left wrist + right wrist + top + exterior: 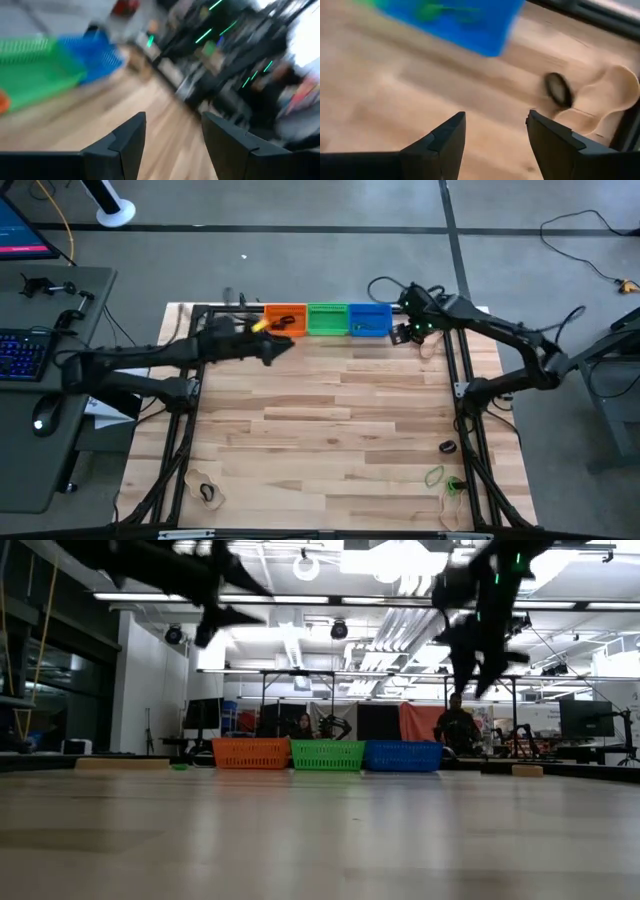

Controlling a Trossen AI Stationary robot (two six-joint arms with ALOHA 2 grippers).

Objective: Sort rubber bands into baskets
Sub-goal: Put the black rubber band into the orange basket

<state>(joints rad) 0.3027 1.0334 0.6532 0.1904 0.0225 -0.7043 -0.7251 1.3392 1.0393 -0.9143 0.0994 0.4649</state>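
My right gripper will next grab the dark rubber band by the side of its loop [550, 89] to sort it into the orange basket.
Three baskets stand in a row at the table's far edge: orange [285, 318], green [327, 318] and blue [370, 320]. My left gripper [283, 348] hovers just in front of the orange basket, open, with nothing between its fingers [172, 145]. My right gripper [405, 333] hangs beside the blue basket's right end, open and empty [495, 145], tipped down at the table. A dark rubber band [559, 90] lies on the wood ahead of it. More rubber bands lie near the front: black [446, 446], green [434, 476] and black [207, 493].
A dark metal frame [465, 380] runs round the table's sides and far edge. Both arms hang well above the tabletop in the low view, the left [215, 615] and the right [480, 645]. A desk with a keyboard [25, 350] stands left of the table.
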